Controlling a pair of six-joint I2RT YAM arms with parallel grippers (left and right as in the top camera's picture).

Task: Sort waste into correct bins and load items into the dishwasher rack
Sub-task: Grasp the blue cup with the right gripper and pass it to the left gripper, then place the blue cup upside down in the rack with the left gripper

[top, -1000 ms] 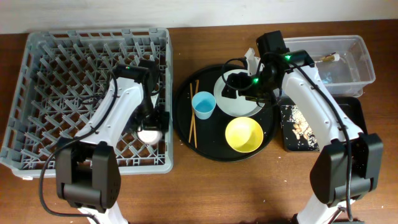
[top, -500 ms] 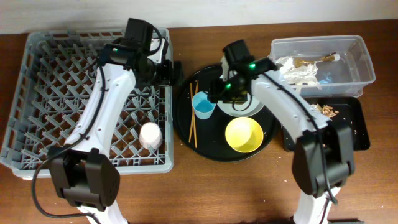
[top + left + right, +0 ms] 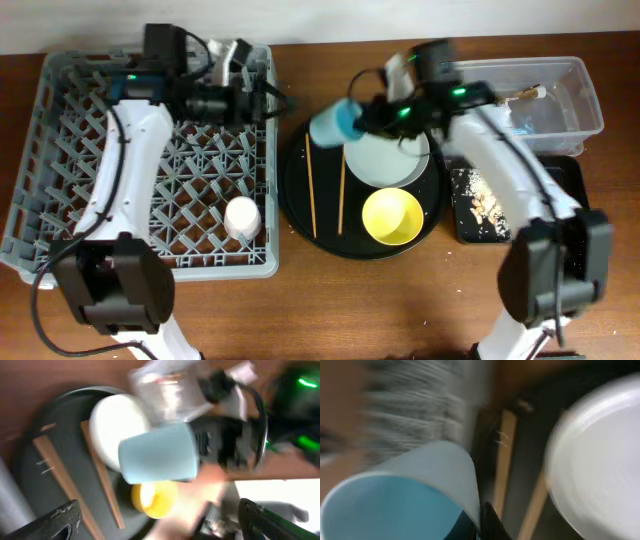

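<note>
The light blue cup should go rim-first into the rack (image 3: pixel 60 130), so my left gripper should grab the bottom end of the cup next and leave the cup's rim free.
My right gripper (image 3: pixel 358 116) is shut on the rim of the light blue cup (image 3: pixel 330 123), holding it tilted above the left side of the round black tray (image 3: pixel 300 215). The right wrist view shows the cup (image 3: pixel 405 495) with a dark finger (image 3: pixel 490 521) against its wall. The left gripper (image 3: pixel 268 100) stands open over the dishwasher rack's (image 3: pixel 60 130) far right edge, facing the cup (image 3: pixel 160 454). On the round tray lie the grey plate (image 3: pixel 390 160), the yellow bowl (image 3: pixel 392 216) and two chopsticks (image 3: pixel 308 190). A pale pink cup (image 3: pixel 241 215) sits in the rack.
The clear tub (image 3: pixel 570 100) stands at the far right with a brown wrapper (image 3: pixel 530 93) inside. In front of it, the shallow black tray (image 3: pixel 570 190) holds beige food scraps (image 3: pixel 480 200). My right arm crosses above both.
My right gripper shut on the blue cup and lifted it up and back off the round tray. The left arm swung back to the rack's far edge. The chopsticks now lie apart.
</note>
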